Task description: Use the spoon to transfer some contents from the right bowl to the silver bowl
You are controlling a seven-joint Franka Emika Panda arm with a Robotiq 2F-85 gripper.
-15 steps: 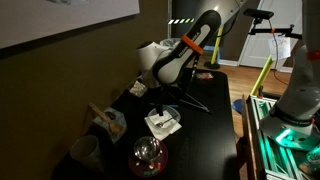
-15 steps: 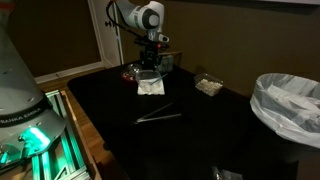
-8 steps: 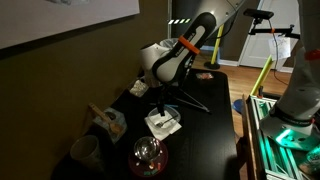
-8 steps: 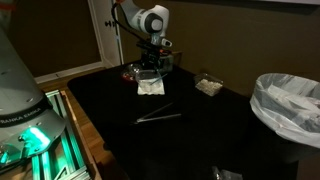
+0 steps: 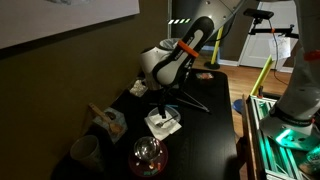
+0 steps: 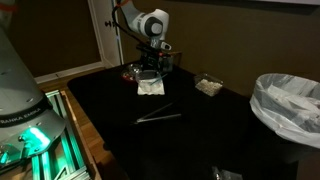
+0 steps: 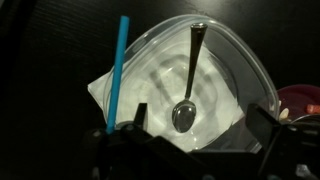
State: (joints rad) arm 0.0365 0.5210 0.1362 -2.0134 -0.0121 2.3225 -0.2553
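Note:
I need to pick up the metal spoon (image 7: 186, 108) by its handle next, my fingers across it, leaving the bowl end free to scoop and transfer the contents.
My gripper (image 7: 200, 132) is open and hangs just above a clear plastic container (image 7: 240, 75) that stands on a white napkin (image 7: 105, 88). A metal spoon (image 7: 186, 108) lies inside this container, its bowl end between my fingers and not touching them. In both exterior views the gripper (image 5: 160, 106) (image 6: 150, 70) sits over the napkin (image 5: 165, 124) (image 6: 151, 88). The right bowl with pale beige contents (image 6: 208, 85) stands apart on the dark table and also shows in an exterior view (image 5: 108, 122).
A blue straw (image 7: 118, 70) lies across the rim of the container. A silver metal bowl (image 5: 148, 155) (image 6: 133, 72) (image 7: 300, 100) on a dark red plate stands close to the napkin. There is a pale cup (image 5: 85, 152), silver tongs (image 6: 158, 116) and a bin with a white bag (image 6: 290, 105).
The arm has shifted slightly over the napkin and stays open. The spoon and bowls have not moved.

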